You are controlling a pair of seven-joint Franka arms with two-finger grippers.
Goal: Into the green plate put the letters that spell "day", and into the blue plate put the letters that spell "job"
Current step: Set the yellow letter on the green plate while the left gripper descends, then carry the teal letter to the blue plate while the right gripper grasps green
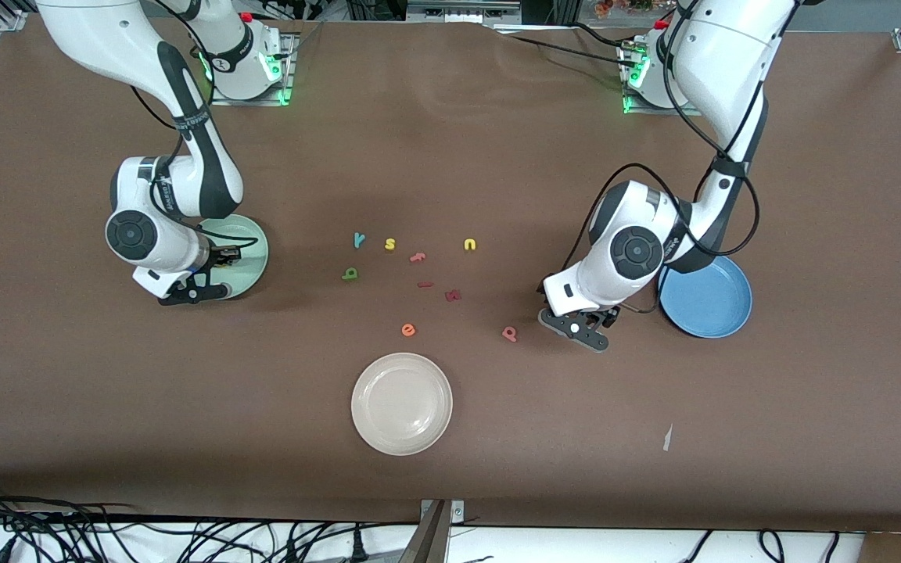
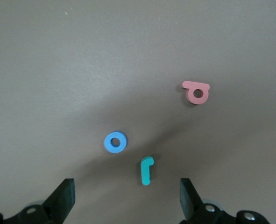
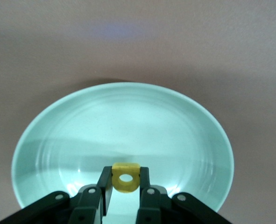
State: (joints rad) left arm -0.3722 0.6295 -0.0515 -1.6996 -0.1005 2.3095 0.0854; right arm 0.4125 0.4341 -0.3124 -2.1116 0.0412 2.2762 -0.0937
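Note:
The yellow a (image 3: 126,170) sits low inside the green plate's rim (image 3: 123,84) in the wrist view and would lie there, so the robot's right gripper should open.
My right gripper (image 3: 125,184) is shut on the yellow a (image 3: 125,177) and holds it over the pale green plate (image 3: 123,126). From the front, that gripper (image 1: 224,255) hangs over the green plate (image 1: 253,244) at the right arm's end. My left gripper (image 2: 126,200) is open above the table, over a spot beside the teal j (image 2: 146,170). The blue o (image 2: 115,142) and pink b (image 2: 196,92) lie a little farther out. The left hand (image 1: 585,317) sits beside the blue plate (image 1: 712,301). The b (image 1: 510,334), green d (image 1: 350,274) and teal y (image 1: 359,239) lie on the table.
A cream-white plate (image 1: 402,403) sits nearest the front camera. Mid-table lie a yellow s (image 1: 390,244), a yellow u (image 1: 470,245), a pink f (image 1: 418,256), an orange e (image 1: 408,330) and two small red pieces (image 1: 453,295).

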